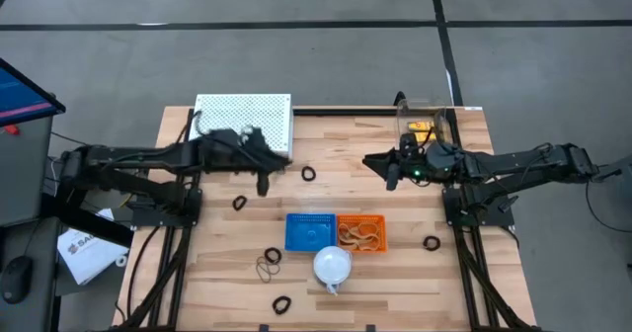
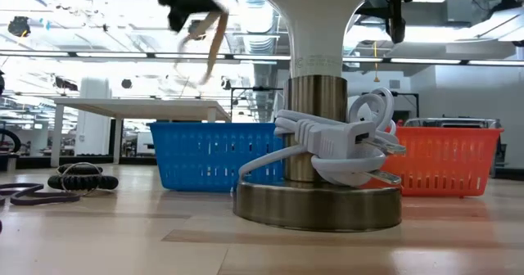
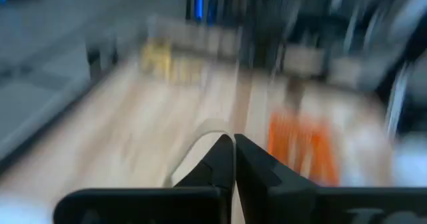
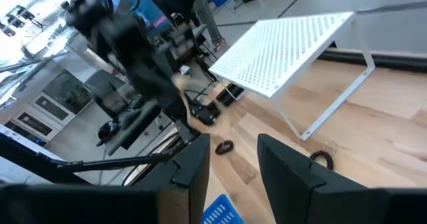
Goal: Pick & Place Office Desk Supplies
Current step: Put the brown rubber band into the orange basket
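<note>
My right gripper takes the tan rubber band by its dangling loop (image 4: 199, 124) next, to place it in the orange basket.
My left gripper (image 1: 263, 182) hovers above the table's left middle, shut on a thin tan rubber band (image 2: 210, 50). My right gripper (image 1: 391, 172) waits in the air over the right middle, open, with nothing between its fingers (image 4: 230, 165). Small black rings lie flat on the wood (image 1: 308, 174) (image 1: 239, 203) (image 1: 431, 242). More black rubber-band loops (image 1: 267, 269) lie near the front. An orange basket (image 1: 378, 235) holds several tan bands. Yellow clips (image 1: 421, 126) sit in a clear box at the far right. My left gripper pinches one spot on the rubber band's loop (image 3: 208, 128) between its two shut fingertips. The band hangs below the fingers as a long slack loop (image 2: 214, 58), lifted clear of the table.
A blue basket (image 1: 292, 235) stands beside the orange one at the front middle. A white dome lamp (image 1: 333, 265) with a wound cord stands just in front of them. A white perforated stand (image 1: 245, 120) is at the far left.
</note>
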`<state>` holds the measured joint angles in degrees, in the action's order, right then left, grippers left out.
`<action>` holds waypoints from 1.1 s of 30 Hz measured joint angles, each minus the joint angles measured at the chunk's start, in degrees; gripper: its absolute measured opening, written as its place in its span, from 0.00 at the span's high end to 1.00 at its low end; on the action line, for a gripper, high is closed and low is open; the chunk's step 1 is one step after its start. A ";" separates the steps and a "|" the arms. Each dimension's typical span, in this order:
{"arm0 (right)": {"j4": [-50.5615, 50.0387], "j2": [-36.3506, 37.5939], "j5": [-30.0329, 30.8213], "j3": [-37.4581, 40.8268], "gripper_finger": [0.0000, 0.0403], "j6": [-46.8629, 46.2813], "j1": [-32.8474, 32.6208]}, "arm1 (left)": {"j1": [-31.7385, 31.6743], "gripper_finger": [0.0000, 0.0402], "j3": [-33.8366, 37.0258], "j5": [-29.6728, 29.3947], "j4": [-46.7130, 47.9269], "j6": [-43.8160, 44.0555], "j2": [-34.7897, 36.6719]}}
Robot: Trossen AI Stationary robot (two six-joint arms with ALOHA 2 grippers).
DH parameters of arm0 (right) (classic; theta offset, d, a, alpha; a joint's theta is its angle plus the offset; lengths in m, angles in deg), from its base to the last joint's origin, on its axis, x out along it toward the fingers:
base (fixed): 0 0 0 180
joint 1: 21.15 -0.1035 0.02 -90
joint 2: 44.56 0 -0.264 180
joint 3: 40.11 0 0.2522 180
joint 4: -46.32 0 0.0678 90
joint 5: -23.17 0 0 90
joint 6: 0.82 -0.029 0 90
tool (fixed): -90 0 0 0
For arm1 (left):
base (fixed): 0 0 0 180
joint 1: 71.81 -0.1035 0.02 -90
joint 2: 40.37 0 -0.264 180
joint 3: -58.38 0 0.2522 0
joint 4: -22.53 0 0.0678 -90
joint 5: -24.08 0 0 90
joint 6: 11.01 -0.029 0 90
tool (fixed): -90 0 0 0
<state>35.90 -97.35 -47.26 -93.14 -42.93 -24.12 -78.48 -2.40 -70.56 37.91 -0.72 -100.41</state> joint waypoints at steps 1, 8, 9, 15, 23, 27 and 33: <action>0.33 0.00 0.00 0.02 0.70 0.46 0.25 | -0.57 1.00 0.01 -0.06 -3.14 1.17 0.16; 6.10 -0.02 0.04 0.02 0.70 3.76 0.95 | -2.35 0.99 -0.04 0.38 -27.63 6.84 -4.73; 7.11 -0.02 0.04 0.02 0.70 4.74 0.96 | -2.35 0.99 0.01 0.47 -29.78 7.33 -5.67; 10.23 -0.02 0.06 0.02 0.70 8.79 1.69 | -2.33 0.99 -0.48 0.48 -42.60 13.22 -13.99; 14.66 -0.02 0.04 0.02 0.70 16.12 1.67 | -1.65 0.99 -6.48 2.28 -45.32 17.52 -21.93; 16.27 -0.32 0.09 -0.03 0.70 18.20 2.07 | -1.61 0.99 -10.32 2.55 -45.94 17.49 -24.38; 16.21 -4.67 -0.04 -3.98 0.70 20.44 3.64 | -1.61 0.99 -14.04 3.13 -45.85 17.47 -26.21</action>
<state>52.11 -102.02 -47.30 -97.12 -22.49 -20.48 -80.08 -16.44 -67.43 -7.94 16.75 -126.62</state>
